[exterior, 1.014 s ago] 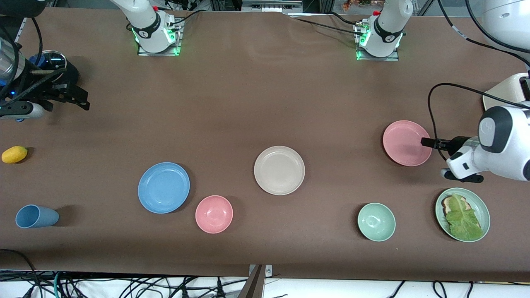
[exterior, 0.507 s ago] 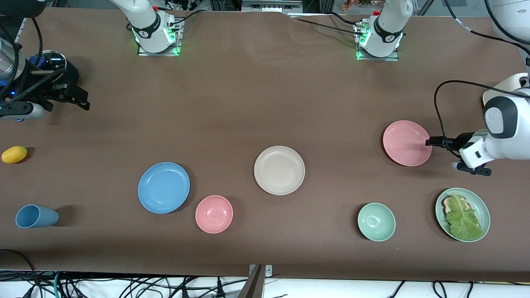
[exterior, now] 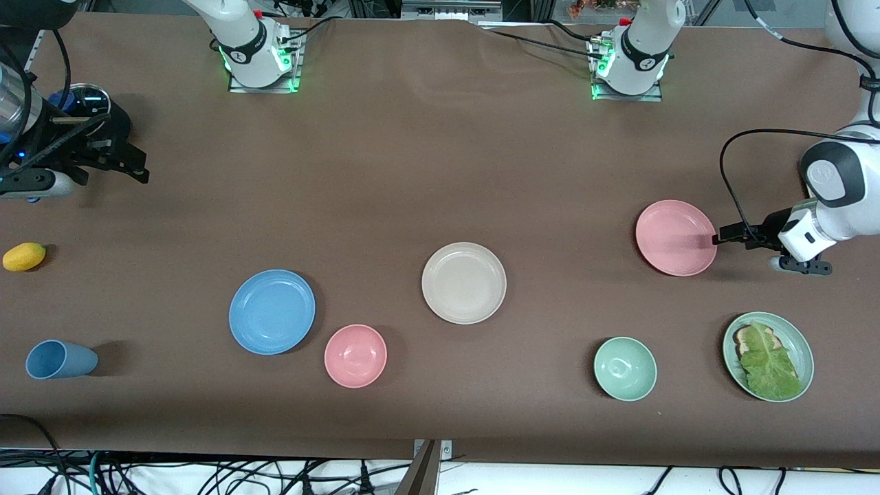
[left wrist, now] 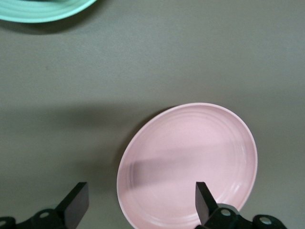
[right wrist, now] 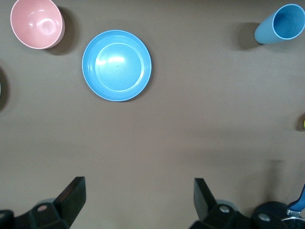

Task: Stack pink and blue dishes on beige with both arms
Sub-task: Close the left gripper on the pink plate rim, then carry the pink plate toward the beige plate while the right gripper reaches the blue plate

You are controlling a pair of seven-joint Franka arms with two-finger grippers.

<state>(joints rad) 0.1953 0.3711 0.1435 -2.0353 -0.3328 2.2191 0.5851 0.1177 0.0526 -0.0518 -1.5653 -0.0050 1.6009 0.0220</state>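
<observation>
I should grab the pink plate next with my left gripper by its thin rim (exterior: 714, 243) to stack it. The plate's round side is wider than my open fingers.
The pink plate (exterior: 676, 237) lies toward the left arm's end of the table. My left gripper (exterior: 719, 239) hangs open at that plate's rim, low over it. In the left wrist view the pink plate (left wrist: 188, 164) shows with its rim between the fingers of the left gripper (left wrist: 139, 204): one finger is over the plate, the other over bare table. Mid-table sits the beige plate (exterior: 464, 282), bare. The blue plate (exterior: 271, 311) lies toward the right arm's end, also seen as the blue plate (right wrist: 116, 65). My right gripper (exterior: 139, 170) waits open over bare table, nothing between the fingers of the right gripper (right wrist: 138, 199).
A small pink bowl (exterior: 355, 355) sits beside the blue plate. A green bowl (exterior: 625, 368) and a green plate with toast and lettuce (exterior: 768, 356) lie nearer the camera than the pink plate. A blue cup (exterior: 60, 359) and a yellow fruit (exterior: 24, 256) are at the right arm's end.
The left arm has drawn back toward its end of the table, its fingertips sliding from over the pink plate to its rim. The plates and the right arm have not moved.
</observation>
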